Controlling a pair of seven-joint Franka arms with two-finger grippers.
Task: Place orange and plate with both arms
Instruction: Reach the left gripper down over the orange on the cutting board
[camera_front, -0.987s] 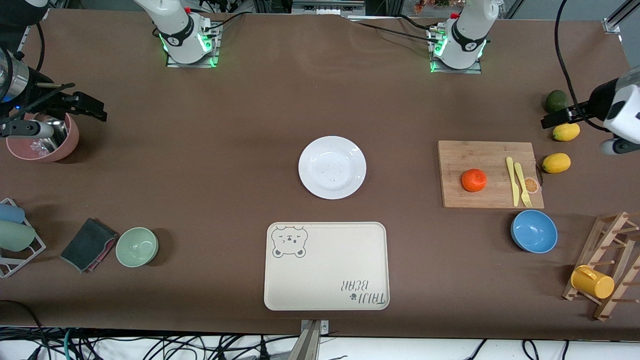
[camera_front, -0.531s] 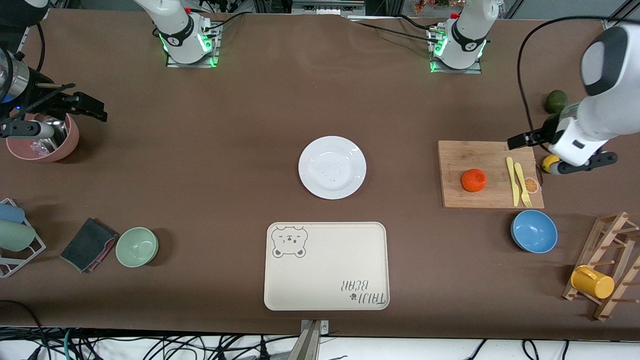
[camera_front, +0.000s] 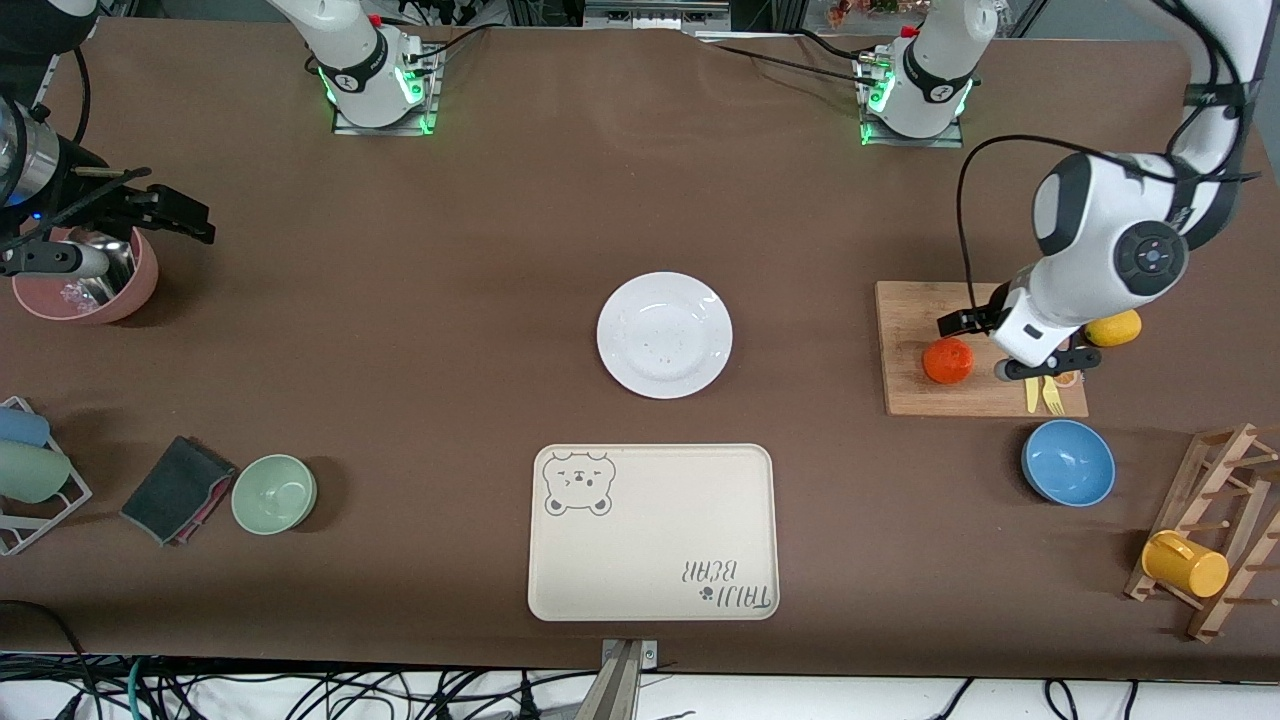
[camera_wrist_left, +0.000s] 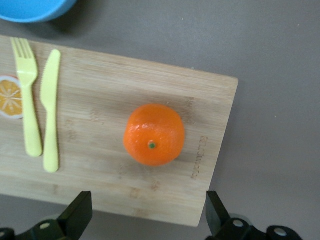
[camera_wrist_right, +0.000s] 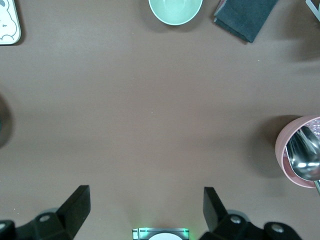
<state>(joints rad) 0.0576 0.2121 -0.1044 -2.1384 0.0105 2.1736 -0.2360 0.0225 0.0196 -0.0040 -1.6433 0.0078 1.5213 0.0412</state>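
My left gripper picks up the orange around its round body (camera_front: 947, 361) next, to set it on the white plate (camera_front: 665, 335).
The orange (camera_front: 948, 361) rests on a wooden cutting board (camera_front: 915, 395) toward the left arm's end of the table. Just beside it, my left gripper (camera_front: 985, 345) hangs over the board. In the left wrist view the orange (camera_wrist_left: 154, 135) lies a little ahead of the left gripper (camera_wrist_left: 147, 220), whose fingers (camera_wrist_left: 75, 215) stand wide apart with nothing between them. The white plate (camera_front: 665, 335) sits bare at the table's middle. My right gripper (camera_front: 185, 215) waits at the right arm's end, above a pink bowl (camera_front: 85, 275). In its own view the right gripper (camera_wrist_right: 145, 207) is open over bare cloth.
A beige bear-print tray (camera_front: 652, 532) lies nearer the camera than the plate. A yellow knife and fork (camera_wrist_left: 42, 110) share the board. Nearby are a blue bowl (camera_front: 1068, 462), a lemon (camera_front: 1113, 328), a mug rack (camera_front: 1210, 550), a green bowl (camera_front: 274, 493) and a dark cloth (camera_front: 178, 490).
The left arm has swung in from the table's end by the lemons to above the cutting board, beside the orange. The right arm has stayed still.
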